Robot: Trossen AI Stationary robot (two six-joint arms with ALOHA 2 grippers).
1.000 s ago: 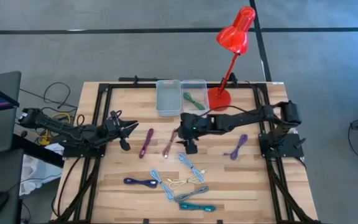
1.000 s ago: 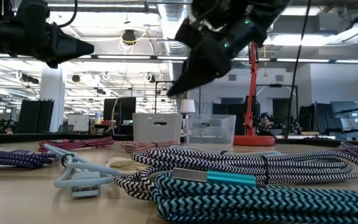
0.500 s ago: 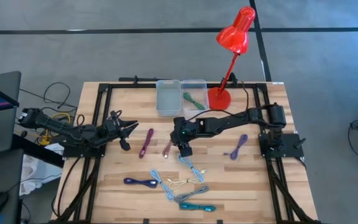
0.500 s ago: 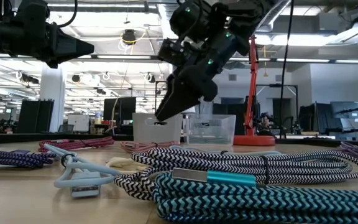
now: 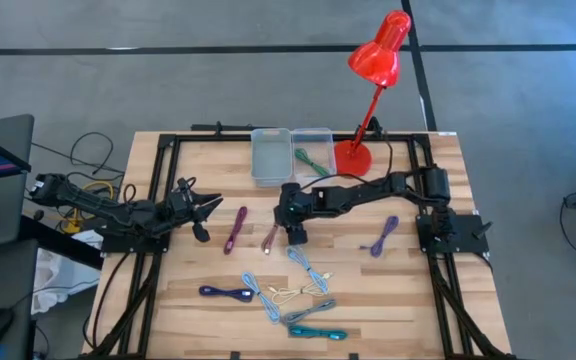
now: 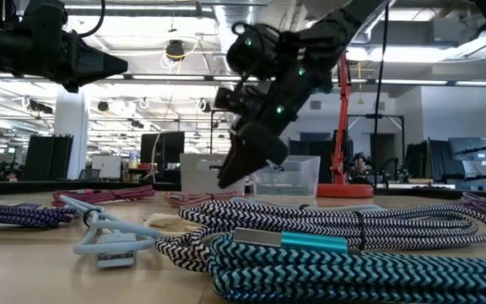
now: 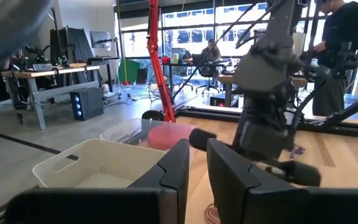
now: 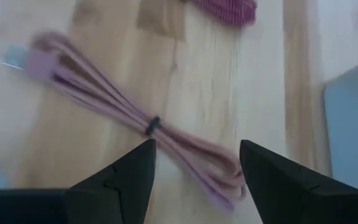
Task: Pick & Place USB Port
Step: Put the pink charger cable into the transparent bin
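My right gripper takes hold of the pink cable by its looped end [image 8: 219, 174] opposite the plug next, to place the cable in the clear bin.
Several bundled USB cables lie on the wooden table. A pink one [image 5: 271, 238] lies flat near the middle, tied at its waist [image 8: 156, 124], with a maroon one [image 5: 235, 230] to its left. My right gripper [image 5: 290, 234] hangs open just above the pink cable and slants down. Its fingers [image 8: 129, 171] straddle the end of the bundle nearer the bins without touching it. My left gripper [image 5: 204, 210] waits level at the table's left, partly open and holding nothing.
A white bin [image 5: 270, 157] and a clear bin [image 5: 313, 140] holding a green cable stand at the far edge. A red lamp's base [image 5: 353, 157] stands beside them. Light blue [image 5: 306, 266], purple [image 5: 225, 292], teal [image 5: 313, 332] and lilac [image 5: 380, 236] cables lie nearer the front.
My right gripper has come down and toward the table's left, tipping steeper, until it hangs over the pink cable. The cables have not moved.
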